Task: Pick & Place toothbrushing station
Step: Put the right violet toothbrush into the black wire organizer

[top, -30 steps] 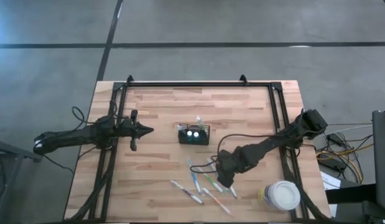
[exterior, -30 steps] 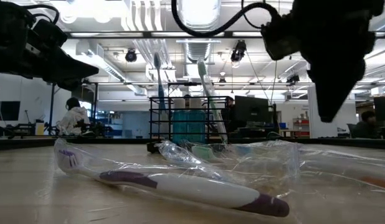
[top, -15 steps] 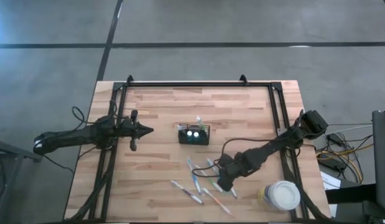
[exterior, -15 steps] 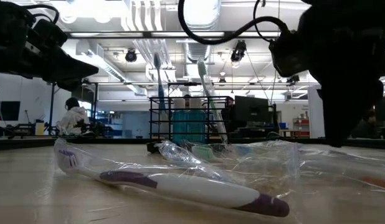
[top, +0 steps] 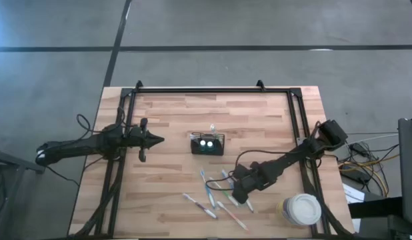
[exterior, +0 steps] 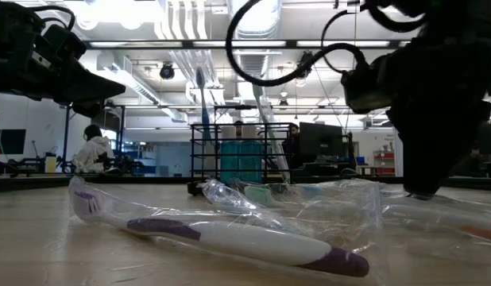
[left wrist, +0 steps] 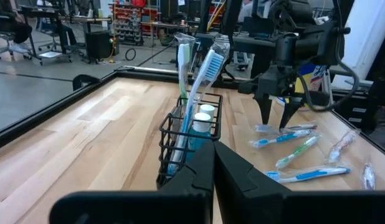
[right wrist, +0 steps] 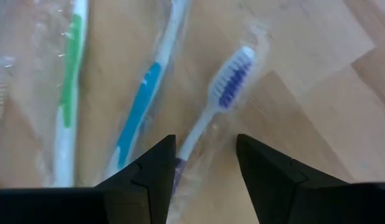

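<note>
The right gripper grips the purple-bristled toothbrush by its white neck [right wrist: 194,138] next, which leaves the toothbrush's handle free to enter the wire caddy.
The toothbrushing station [top: 207,144], a small black wire caddy, stands on its base mid-table with two toothbrushes upright in it [left wrist: 191,134]. Several wrapped toothbrushes [top: 213,197] lie flat on the wood nearer the front edge. My right gripper [top: 235,198] points steeply down over them, open. Its fingers stand on either side of the handle of a white brush with purple bristles [right wrist: 231,79], low over the table [exterior: 424,191]. Beside that brush lie a blue brush [right wrist: 139,112] and a green one [right wrist: 68,93]. My left gripper [top: 159,140] waits shut and level, left of the caddy.
A round white-lidded tub [top: 301,210] stands at the front right corner. A black frame [top: 213,90] rims the table's far and side edges. An orange-handled wrapped brush [exterior: 230,238] lies nearest the front edge. Bare wood stretches across the far half and the left.
My right gripper has sunk toward the loose toothbrushes and tipped a little more steeply down, its fingers still apart. The brushes and the caddy have stayed put.
</note>
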Robot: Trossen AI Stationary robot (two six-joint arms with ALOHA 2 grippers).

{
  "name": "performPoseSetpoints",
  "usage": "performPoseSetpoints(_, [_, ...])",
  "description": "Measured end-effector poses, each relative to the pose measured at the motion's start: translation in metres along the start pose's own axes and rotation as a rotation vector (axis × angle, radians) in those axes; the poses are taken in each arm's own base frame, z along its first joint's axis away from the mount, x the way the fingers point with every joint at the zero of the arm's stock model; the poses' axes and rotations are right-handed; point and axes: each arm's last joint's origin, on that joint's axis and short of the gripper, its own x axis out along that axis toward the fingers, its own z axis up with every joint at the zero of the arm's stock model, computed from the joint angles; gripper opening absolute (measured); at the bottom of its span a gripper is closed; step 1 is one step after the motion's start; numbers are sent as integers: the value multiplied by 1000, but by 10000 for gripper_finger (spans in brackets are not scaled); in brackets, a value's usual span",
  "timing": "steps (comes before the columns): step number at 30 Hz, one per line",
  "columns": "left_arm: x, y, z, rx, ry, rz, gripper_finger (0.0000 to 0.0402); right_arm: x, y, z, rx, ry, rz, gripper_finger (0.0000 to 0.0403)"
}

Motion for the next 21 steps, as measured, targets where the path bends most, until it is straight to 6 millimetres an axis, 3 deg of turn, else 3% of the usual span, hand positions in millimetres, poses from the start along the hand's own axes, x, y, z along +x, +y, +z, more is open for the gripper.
performPoseSetpoints(4, [0,0,0,1,-3,-1,5,12,3,9,-42,25,-52,169])
performPoseSetpoints(13, [0,0,1,1,-6,-1,5,18,15,22,-162,70,-238,164])
performPoseSetpoints(21, [0,0,0,0,-5,-1,5,23,16,26,-216,126,-227,100])
